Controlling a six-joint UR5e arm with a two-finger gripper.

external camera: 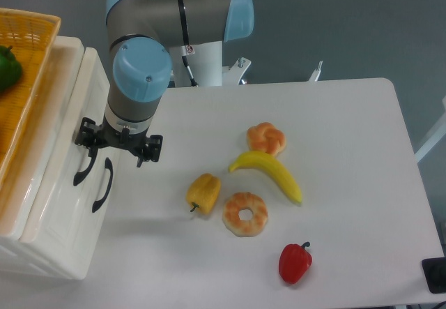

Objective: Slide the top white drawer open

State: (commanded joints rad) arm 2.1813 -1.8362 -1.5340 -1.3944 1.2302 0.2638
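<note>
The top white drawer (66, 134) needs to slide open. My gripper should pull the drawer by its curved black handle (81, 172) next.
The white cabinet stands at the left edge with its front facing right. The top white drawer (66, 134) carries a curved black handle (81, 172); the lower drawer's handle (103, 185) lies just right of it. My gripper (116, 157) hangs over the drawer fronts, open, with its fingers spread wide. Its left finger (88, 148) overlaps the upper end of the top drawer's handle, and its right finger (144, 154) is over the table beside the cabinet. Whether the left finger touches the handle I cannot tell. The drawer looks shut.
An orange wicker basket (31, 58) with a green pepper (7, 68) sits on the cabinet. On the table lie a yellow pepper (203, 192), a banana (270, 172), two pastries (266, 138) (245, 213) and a red pepper (295, 261).
</note>
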